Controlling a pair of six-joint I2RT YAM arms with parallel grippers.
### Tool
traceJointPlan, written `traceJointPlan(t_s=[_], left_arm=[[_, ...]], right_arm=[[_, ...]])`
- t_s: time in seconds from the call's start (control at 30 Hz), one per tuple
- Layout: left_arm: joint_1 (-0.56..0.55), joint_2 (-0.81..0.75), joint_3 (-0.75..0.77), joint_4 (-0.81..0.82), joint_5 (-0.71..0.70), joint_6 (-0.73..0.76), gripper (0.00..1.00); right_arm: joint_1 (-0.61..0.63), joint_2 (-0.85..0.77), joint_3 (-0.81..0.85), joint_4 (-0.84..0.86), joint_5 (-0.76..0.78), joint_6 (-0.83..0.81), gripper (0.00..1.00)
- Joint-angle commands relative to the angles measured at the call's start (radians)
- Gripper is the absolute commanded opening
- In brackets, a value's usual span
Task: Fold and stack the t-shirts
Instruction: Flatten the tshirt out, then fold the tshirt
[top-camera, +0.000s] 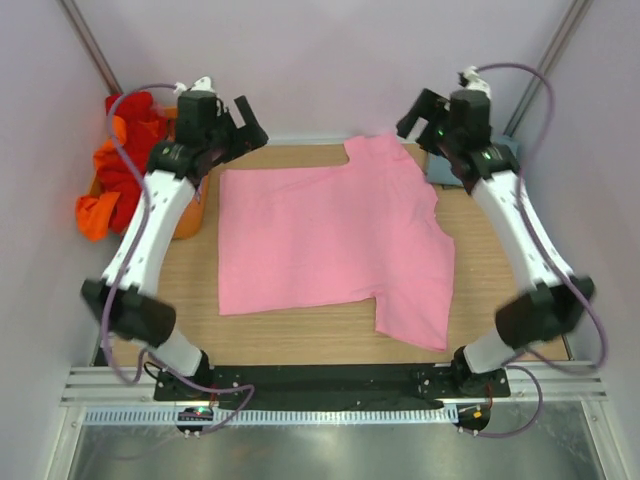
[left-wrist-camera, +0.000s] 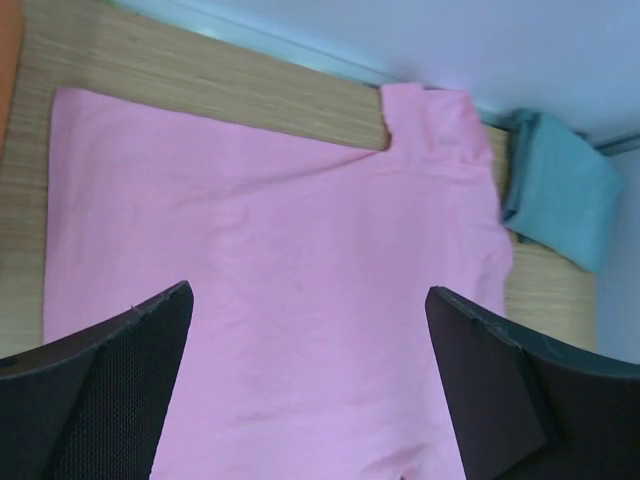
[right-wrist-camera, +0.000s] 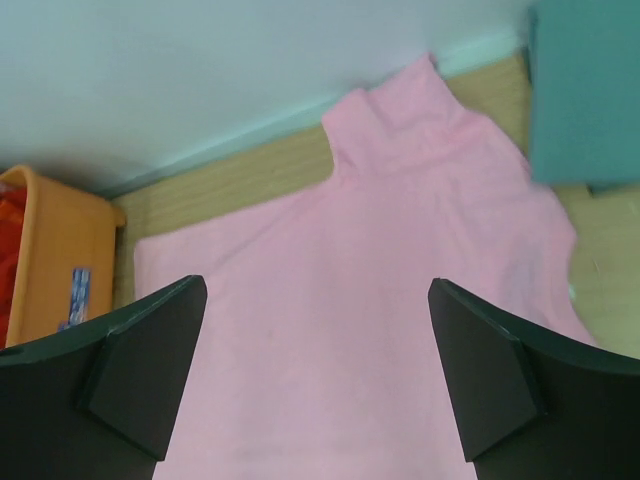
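Observation:
My right gripper is going to grab the hem of the light pink t-shirt's front sleeve next, to fold that sleeve inward over the t-shirt's body.
A light pink t-shirt (top-camera: 330, 240) lies spread flat over the middle of the wooden table, its sleeves pointing to the back right and front right. The same pink t-shirt (left-wrist-camera: 300, 250) fills the left wrist view, and the pink t-shirt (right-wrist-camera: 350, 300) fills the right wrist view too. My left gripper (top-camera: 243, 122) hovers open over the table's back left corner, holding nothing. Above the back right corner my right gripper (top-camera: 415, 115) is open and empty as well. A folded grey-blue t-shirt (top-camera: 445, 168) lies at the back right, partly under the right arm. Red and orange t-shirts (top-camera: 120, 165) are heaped at the far left.
An orange plastic basket (right-wrist-camera: 50, 255) stands at the table's left edge with the red and orange cloth spilling over it. Pale walls close in the back and both sides. The arm bases sit on a black rail (top-camera: 320, 385) at the near edge.

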Motion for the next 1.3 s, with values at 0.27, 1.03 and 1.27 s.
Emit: traceJointPlan(t_s=[0.27, 1.03, 1.27], left_arm=[[-0.102, -0.903, -0.838, -0.159, -0.061, 0.008, 1.00], [-0.103, -1.110, -1.052, -0.213, 0.060, -0.031, 0.98], [-0.103, -1.098, -1.053, -0.214, 0.066, -0.029, 0.98]], right_arm=[[0.640, -0.772, -0.963, -0.433, 0.311, 0.602, 0.94], [0.788, -0.638, -1.173, -0.400, 0.396, 0.757, 0.53], [0.776, -0.647, -1.276, -0.343, 0.367, 0.786, 0.55]])
